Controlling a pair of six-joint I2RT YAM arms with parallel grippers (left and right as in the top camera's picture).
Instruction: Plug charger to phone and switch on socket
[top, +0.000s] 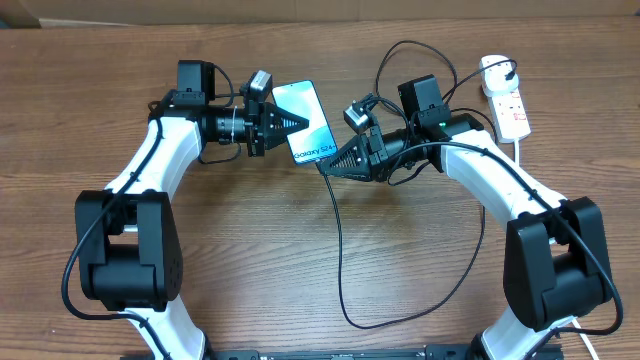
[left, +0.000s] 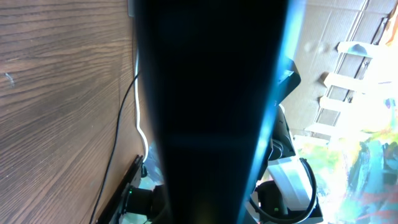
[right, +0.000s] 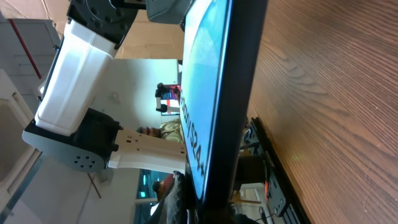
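Note:
The charger's plug would remain in the phone's bottom end, as my right gripper's fingers show a closed fit. It is time for my right gripper to open now.
The phone (top: 310, 115), with its blue-teal screen up, is held off the table between both grippers. My left gripper (top: 292, 122) is shut on its left long edge; the phone's dark back (left: 211, 93) fills the left wrist view. My right gripper (top: 330, 166) is at the phone's bottom end, shut on the charger's plug tip, which is hidden. The phone's black edge and screen (right: 217, 93) run right up to my right jaws (right: 211, 211). The charger's thin black cable (top: 339, 250) drops from that gripper and loops over the table. The white socket (top: 508, 100) lies at the far right with a white plug in it.
A thick white cord (top: 520, 148) leaves the socket toward the right arm. More thin black cable arcs behind the right wrist (top: 400, 48). The wooden table (top: 280, 270) lies under everything, and the cable also shows in the left wrist view (left: 121, 118).

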